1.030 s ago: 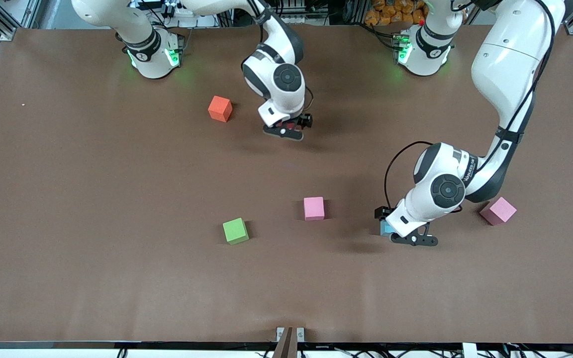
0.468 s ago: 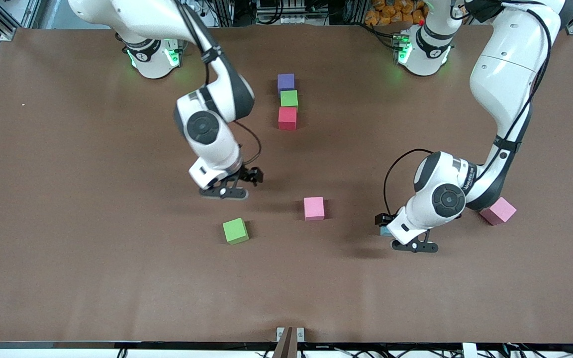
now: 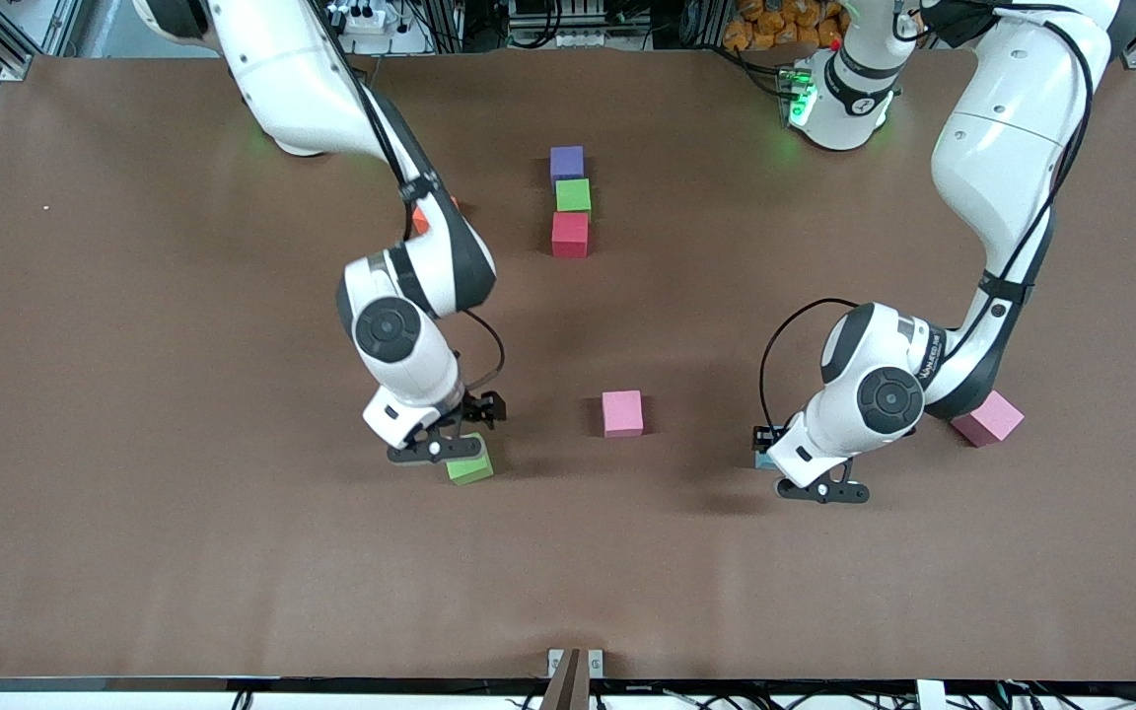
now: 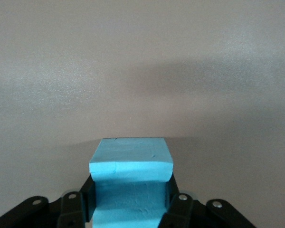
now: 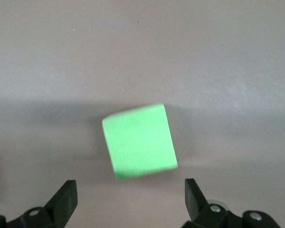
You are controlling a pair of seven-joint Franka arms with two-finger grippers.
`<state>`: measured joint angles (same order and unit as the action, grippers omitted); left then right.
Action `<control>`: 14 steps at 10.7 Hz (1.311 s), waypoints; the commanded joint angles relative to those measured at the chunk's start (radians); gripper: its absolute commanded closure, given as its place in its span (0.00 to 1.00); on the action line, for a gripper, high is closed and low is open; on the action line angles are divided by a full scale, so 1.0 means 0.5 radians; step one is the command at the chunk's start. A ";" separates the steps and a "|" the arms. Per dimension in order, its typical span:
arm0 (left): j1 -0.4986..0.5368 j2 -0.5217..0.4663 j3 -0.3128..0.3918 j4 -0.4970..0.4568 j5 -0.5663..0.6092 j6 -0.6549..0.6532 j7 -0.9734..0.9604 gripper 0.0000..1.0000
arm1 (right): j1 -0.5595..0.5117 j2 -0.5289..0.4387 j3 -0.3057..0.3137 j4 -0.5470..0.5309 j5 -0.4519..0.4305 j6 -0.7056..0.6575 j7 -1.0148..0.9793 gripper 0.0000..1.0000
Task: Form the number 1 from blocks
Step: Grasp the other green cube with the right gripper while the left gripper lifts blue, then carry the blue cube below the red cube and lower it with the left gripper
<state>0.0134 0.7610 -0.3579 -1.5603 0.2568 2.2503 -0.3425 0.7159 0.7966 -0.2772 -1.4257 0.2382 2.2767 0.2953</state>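
Observation:
My right gripper will grab the lone green cube by its opposite sides next, then I will build the number 1 on from the red cube (image 3: 569, 235).
A purple cube (image 3: 567, 161), a green cube (image 3: 573, 194) and a red cube (image 3: 569, 235) lie in a straight touching row, the red one nearest the front camera. The second green cube (image 3: 470, 469) (image 5: 139, 141) lies alone on the table. My right gripper (image 3: 435, 449) (image 5: 129, 192) hangs open just above it, its fingers spread wider than the cube and not touching it. My left gripper (image 3: 810, 485) (image 4: 130, 199) is shut on the light blue cube (image 3: 763, 457) (image 4: 130, 164), low over the table toward the left arm's end.
One pink cube (image 3: 622, 412) sits between the two grippers. Another pink cube (image 3: 988, 418) lies beside the left arm's wrist. An orange cube (image 3: 419, 219) is mostly hidden by the right arm. The brown table (image 3: 134, 394) runs wide around them.
My right arm has swung from the cube row toward the front camera and come out over the lone green cube. The left gripper has barely moved.

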 commanded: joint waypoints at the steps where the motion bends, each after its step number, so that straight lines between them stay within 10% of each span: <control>1: 0.007 -0.031 -0.017 0.007 0.048 -0.082 -0.018 1.00 | -0.082 0.262 0.027 0.351 -0.013 -0.034 -0.054 0.00; 7: 0.022 -0.212 -0.403 -0.171 0.036 -0.454 -0.526 1.00 | -0.103 0.352 0.027 0.339 0.005 0.076 -0.137 0.00; 8: 0.016 -0.212 -0.489 -0.202 0.036 -0.454 -0.651 1.00 | -0.100 0.343 0.027 0.339 0.005 -0.003 -0.064 0.87; 9: -0.005 -0.200 -0.575 -0.202 0.036 -0.454 -0.765 1.00 | -0.091 0.343 0.027 0.342 -0.007 -0.073 0.055 1.00; 14: -0.446 -0.148 -0.616 -0.202 0.039 -0.326 -1.409 1.00 | -0.091 0.340 0.024 0.342 -0.022 -0.080 0.060 1.00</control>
<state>-0.1641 0.6866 -0.6721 -1.6508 0.2568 2.0519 -0.9551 0.6782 0.9560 -0.2735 -1.2801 0.2388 2.2519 0.3037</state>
